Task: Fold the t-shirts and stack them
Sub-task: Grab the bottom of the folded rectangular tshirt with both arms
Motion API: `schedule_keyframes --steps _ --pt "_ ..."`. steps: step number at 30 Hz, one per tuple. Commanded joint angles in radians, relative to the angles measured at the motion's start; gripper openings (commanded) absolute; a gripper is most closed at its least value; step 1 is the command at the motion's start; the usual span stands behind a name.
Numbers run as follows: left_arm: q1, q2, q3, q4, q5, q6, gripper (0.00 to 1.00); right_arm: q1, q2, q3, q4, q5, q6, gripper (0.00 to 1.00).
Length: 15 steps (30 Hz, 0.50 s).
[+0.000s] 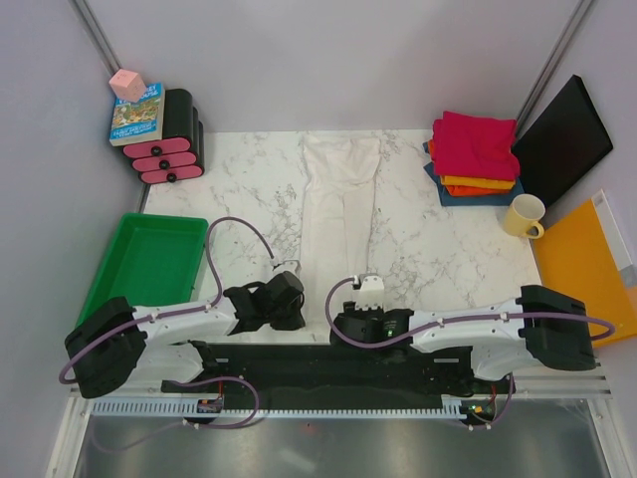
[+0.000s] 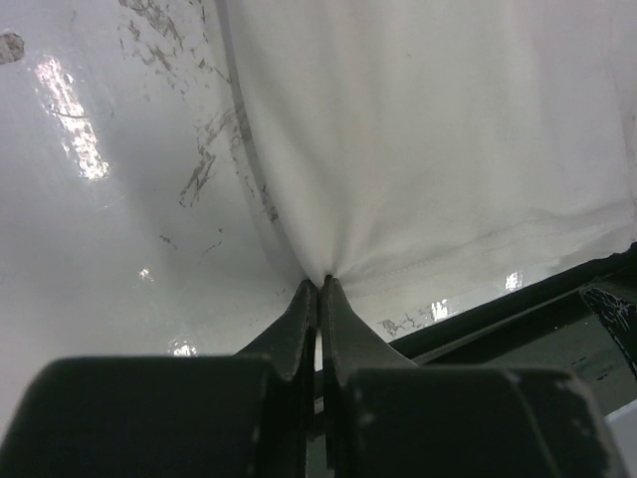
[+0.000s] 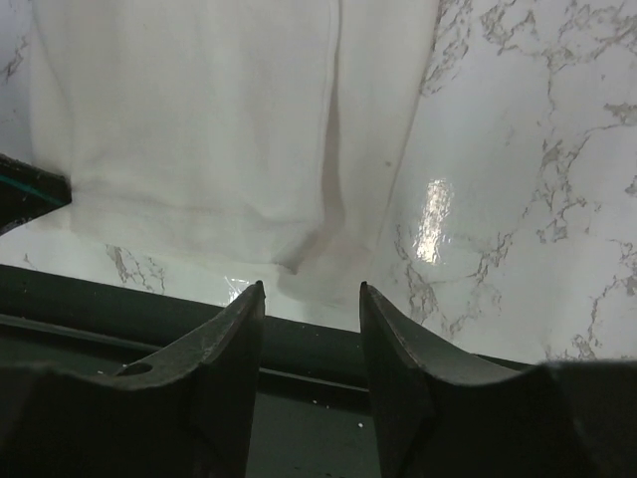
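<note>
The robot's right gripper will next grab the off-white t-shirt's loose near corner (image 3: 320, 282), opposite the left gripper, to fold the t-shirt's hem evenly over the folded t-shirt.
An off-white t-shirt (image 1: 339, 204), folded into a long strip, lies down the middle of the marble table. My left gripper (image 1: 289, 266) sits at the strip's near left corner. In the left wrist view it (image 2: 321, 281) is shut on the shirt's hem (image 2: 418, 149), and the cloth puckers at the tips. At the near right corner my right gripper (image 1: 369, 284) stands open (image 3: 311, 289), with the shirt's corner (image 3: 318, 264) just beyond its tips and nothing between the fingers. Folded magenta (image 1: 476, 142), orange (image 1: 480, 184) and dark blue (image 1: 445, 189) t-shirts are stacked at the back right.
A green tray (image 1: 149, 261) lies at the left. A black and pink drawer unit (image 1: 174, 139) with a book (image 1: 137, 115) and a pink cube stands at the back left. A yellow mug (image 1: 524, 215), a black panel (image 1: 562, 139) and an orange-yellow board (image 1: 587, 264) are at the right.
</note>
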Motion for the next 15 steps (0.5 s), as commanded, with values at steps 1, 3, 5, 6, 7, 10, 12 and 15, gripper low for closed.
schedule_keyframes --steps 1,3,5,6,7,10,12,15 --pt "-0.009 -0.008 -0.027 -0.104 -0.017 -0.015 0.02 0.003 0.028 0.048 0.011 0.079 0.039 0.51" --pt "-0.009 -0.015 -0.029 -0.112 -0.019 -0.015 0.02 0.003 0.039 0.043 -0.004 0.079 0.066 0.5" --pt "-0.007 -0.024 -0.029 -0.115 -0.023 -0.015 0.02 0.003 0.045 0.025 -0.012 0.07 0.095 0.5" --pt "-0.009 -0.024 -0.029 -0.121 -0.025 -0.013 0.02 0.002 0.045 0.016 -0.011 0.071 0.103 0.5" --pt "-0.009 -0.026 -0.029 -0.121 -0.025 -0.013 0.02 0.002 0.042 -0.001 -0.012 0.07 0.114 0.5" --pt "-0.009 -0.024 -0.026 -0.122 -0.025 -0.01 0.02 0.002 0.047 -0.027 -0.006 0.053 0.132 0.5" --pt "-0.009 -0.024 -0.023 -0.122 -0.026 -0.007 0.02 0.003 0.055 -0.041 0.009 0.025 0.14 0.5" --pt "-0.009 -0.018 -0.016 -0.124 -0.025 -0.002 0.02 0.003 0.07 -0.075 0.049 -0.01 0.148 0.49"
